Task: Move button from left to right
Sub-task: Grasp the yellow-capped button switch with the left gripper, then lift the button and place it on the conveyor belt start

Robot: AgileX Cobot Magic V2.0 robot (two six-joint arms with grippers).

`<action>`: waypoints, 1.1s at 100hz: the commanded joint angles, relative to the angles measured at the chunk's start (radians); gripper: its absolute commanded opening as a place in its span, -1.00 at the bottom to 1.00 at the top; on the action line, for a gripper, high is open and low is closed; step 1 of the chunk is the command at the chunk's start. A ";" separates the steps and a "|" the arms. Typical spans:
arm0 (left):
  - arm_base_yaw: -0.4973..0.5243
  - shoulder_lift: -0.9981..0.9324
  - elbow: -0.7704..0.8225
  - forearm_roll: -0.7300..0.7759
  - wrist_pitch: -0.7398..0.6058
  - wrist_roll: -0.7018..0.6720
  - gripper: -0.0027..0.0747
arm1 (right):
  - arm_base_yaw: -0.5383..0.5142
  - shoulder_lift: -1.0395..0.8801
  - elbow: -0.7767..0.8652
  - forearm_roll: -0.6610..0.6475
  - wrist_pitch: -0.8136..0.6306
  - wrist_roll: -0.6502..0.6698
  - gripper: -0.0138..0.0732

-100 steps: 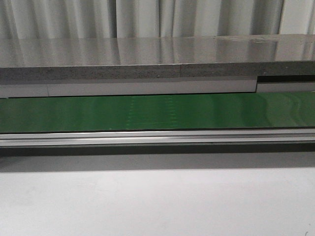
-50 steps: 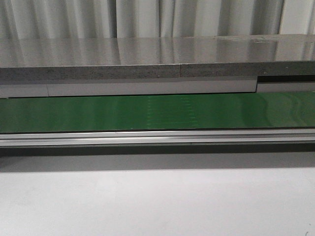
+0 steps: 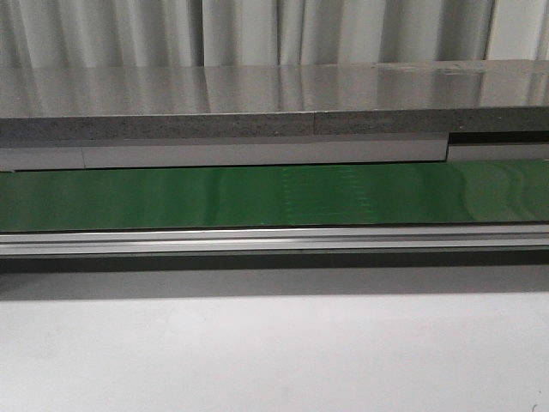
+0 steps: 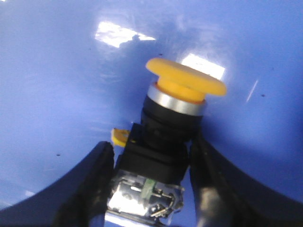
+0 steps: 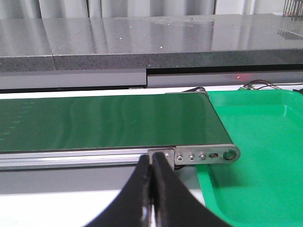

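Observation:
The button's black base is over the blue surface, short of the green belt (image 3: 274,196), so my left gripper must lift the button about 11 cm and move it about 10 cm across, over the belt, before releasing it.
The button (image 4: 184,85) shows only in the left wrist view. It has a yellow-orange mushroom cap, a silver ring, a black neck and a black boxy base with a clear terminal end. It lies over a glossy blue surface (image 4: 57,85). My left gripper (image 4: 149,189) has its black fingers (image 4: 92,184) close against both sides of the base, shut on it. My right gripper (image 5: 152,163) is shut and empty, just in front of the right end of the green conveyor belt (image 5: 104,123). Neither arm shows in the front view.
The green conveyor belt (image 3: 274,196) runs left to right behind an aluminium rail (image 3: 274,239), with a grey stone counter (image 3: 274,103) behind it. A green tray (image 5: 265,142) sits just past the belt's right end. White tabletop (image 3: 274,352) lies in front.
A faint pale patch on the belt has shifted to the right in the front view. Nothing else there has moved.

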 commanded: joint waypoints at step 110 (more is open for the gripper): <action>-0.232 -0.282 -0.115 -0.116 0.110 0.037 -0.75 | 0.003 -0.019 -0.015 0.002 -0.079 0.000 -0.84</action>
